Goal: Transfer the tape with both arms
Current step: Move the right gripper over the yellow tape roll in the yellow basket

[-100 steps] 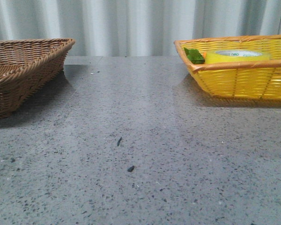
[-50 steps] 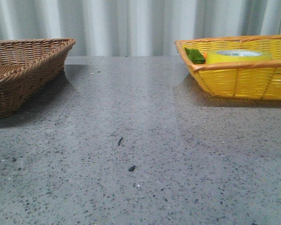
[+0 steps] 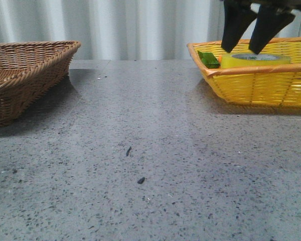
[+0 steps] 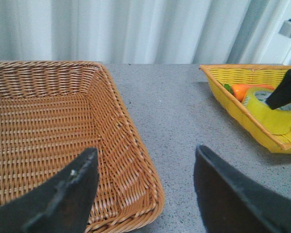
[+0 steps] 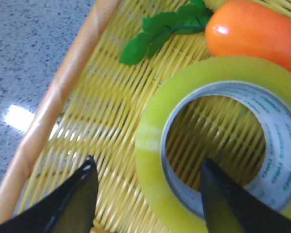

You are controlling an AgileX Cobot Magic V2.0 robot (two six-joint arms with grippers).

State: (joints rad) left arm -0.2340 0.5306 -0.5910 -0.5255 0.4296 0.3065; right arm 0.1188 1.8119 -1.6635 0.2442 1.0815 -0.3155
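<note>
My right gripper needs to go lower before it closes on the yellow tape. Its fingers are still above the tape's rim and don't reach the tape's core.
The yellow tape roll (image 3: pixel 255 59) lies flat in the yellow basket (image 3: pixel 261 85) at the far right; it also shows in the right wrist view (image 5: pixel 184 97) and the left wrist view (image 4: pixel 271 109). My right gripper (image 3: pixel 251 50) is open just above it; in the right wrist view (image 5: pixel 148 170) one finger is outside the roll and the other over its core. My left gripper (image 4: pixel 145 155) is open and empty over the corner of the brown basket (image 4: pixel 48 126).
An orange carrot (image 5: pixel 252 31) with green leaves (image 5: pixel 165 26) lies beside the tape in the yellow basket. The brown wicker basket (image 3: pixel 25 75) stands at the far left of the grey speckled table (image 3: pixel 150 150). A curtain hangs behind.
My right gripper has come down into the front view above the yellow basket, where it was not seen before. The tape and baskets have not moved.
</note>
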